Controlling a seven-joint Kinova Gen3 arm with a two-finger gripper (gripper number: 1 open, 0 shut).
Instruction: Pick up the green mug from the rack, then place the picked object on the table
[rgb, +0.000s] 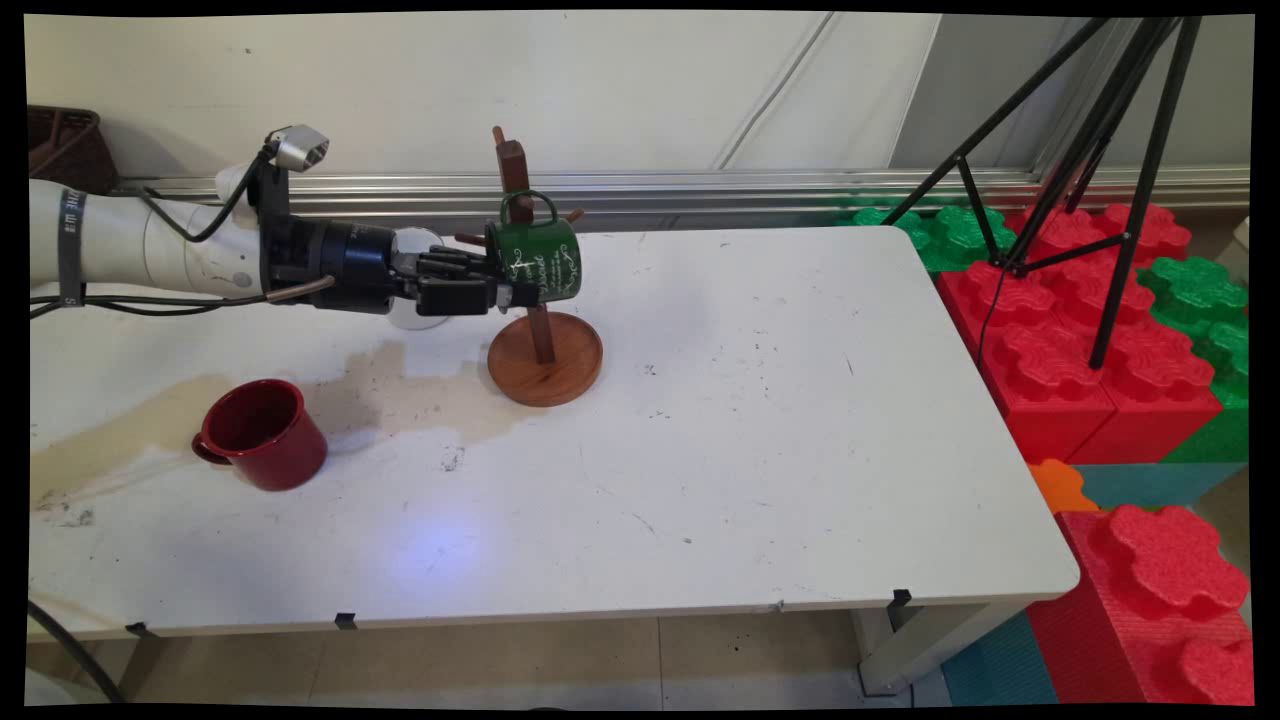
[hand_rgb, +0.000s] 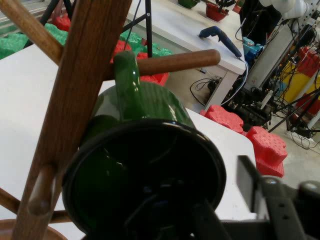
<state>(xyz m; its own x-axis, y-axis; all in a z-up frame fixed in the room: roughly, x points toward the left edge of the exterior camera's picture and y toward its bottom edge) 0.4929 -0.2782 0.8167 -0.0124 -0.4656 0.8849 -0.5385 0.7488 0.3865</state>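
Note:
My gripper grabs the green mug (rgb: 537, 262) by its rim next, to lift the mug off the wooden mug tree.
A dark green mug (rgb: 537, 262) with white lettering lies on its side against the wooden mug tree (rgb: 541, 345). Its handle (hand_rgb: 131, 80) is looped over a peg (hand_rgb: 180, 61). The mouth faces my gripper (rgb: 510, 285). In the hand view one finger reaches inside the mug's mouth. The other finger (hand_rgb: 248, 187) stands just outside the rim. The gripper is open around the rim. A red mug (rgb: 264, 433) stands lower left on the table, well away from the gripper.
The mug tree's round base (rgb: 545, 358) sits left of the middle of the white table (rgb: 800, 450). The arm's brownish shadow (rgb: 200, 410) falls around the red mug. A black tripod (rgb: 1090, 150) and red and green foam blocks (rgb: 1080, 360) stand off the right edge.

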